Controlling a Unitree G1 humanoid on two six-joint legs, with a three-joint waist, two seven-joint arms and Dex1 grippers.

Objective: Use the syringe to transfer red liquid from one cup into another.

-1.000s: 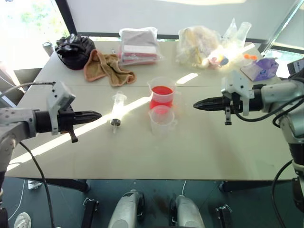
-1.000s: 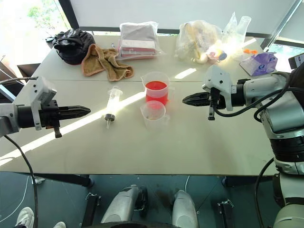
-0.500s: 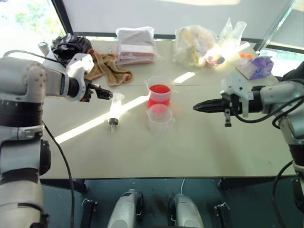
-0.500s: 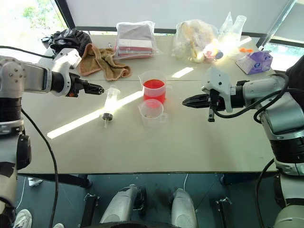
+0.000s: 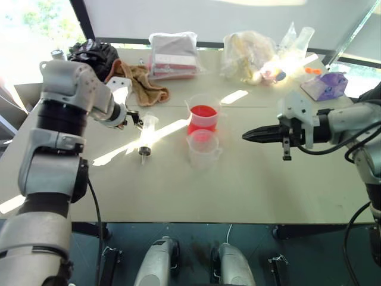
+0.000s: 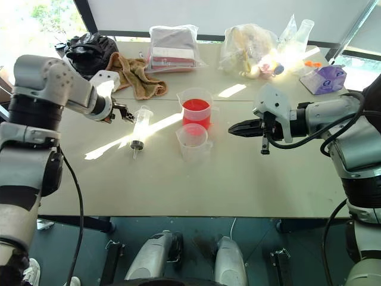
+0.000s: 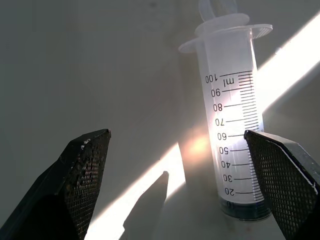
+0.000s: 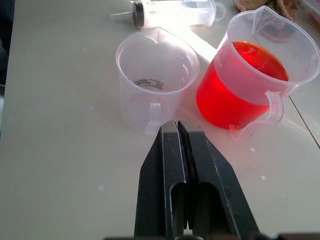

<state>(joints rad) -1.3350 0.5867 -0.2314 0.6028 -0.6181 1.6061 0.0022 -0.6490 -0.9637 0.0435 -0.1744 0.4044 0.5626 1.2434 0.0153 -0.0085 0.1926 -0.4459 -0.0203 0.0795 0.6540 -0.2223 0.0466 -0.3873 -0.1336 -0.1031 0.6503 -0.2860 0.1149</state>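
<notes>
My left gripper goes lower, before it closes on the syringe's body (image 5: 147, 132). Its fingers stop above the syringe's body, so closing now would miss.
The clear syringe (image 5: 146, 136) lies flat on the table, left of the cups, with its dark seal toward the front. My left gripper (image 5: 136, 118) hangs just above its flanged end, open. In the left wrist view the syringe barrel (image 7: 237, 130) lies close beside one finger (image 7: 280, 170), inside the wide gap. The larger cup (image 5: 203, 116) holds the red liquid (image 8: 235, 95). The smaller cup (image 5: 202, 148) stands empty in front of it, touching or nearly so. My right gripper (image 5: 245, 136) hovers right of both cups, shut and holding nothing.
Along the far side of the table lie a brown towel (image 5: 137, 83), a black bag (image 5: 92, 59), a plastic-wrapped pack (image 5: 172, 56), a bag of small items (image 5: 250, 56) and a purple tissue pack (image 5: 326, 85). The table's front edge (image 5: 190, 221) is near.
My left arm has swung in from the left and forward to the syringe, tilting downward, and its gripper has opened. The right arm, cups and syringe have stayed put.
</notes>
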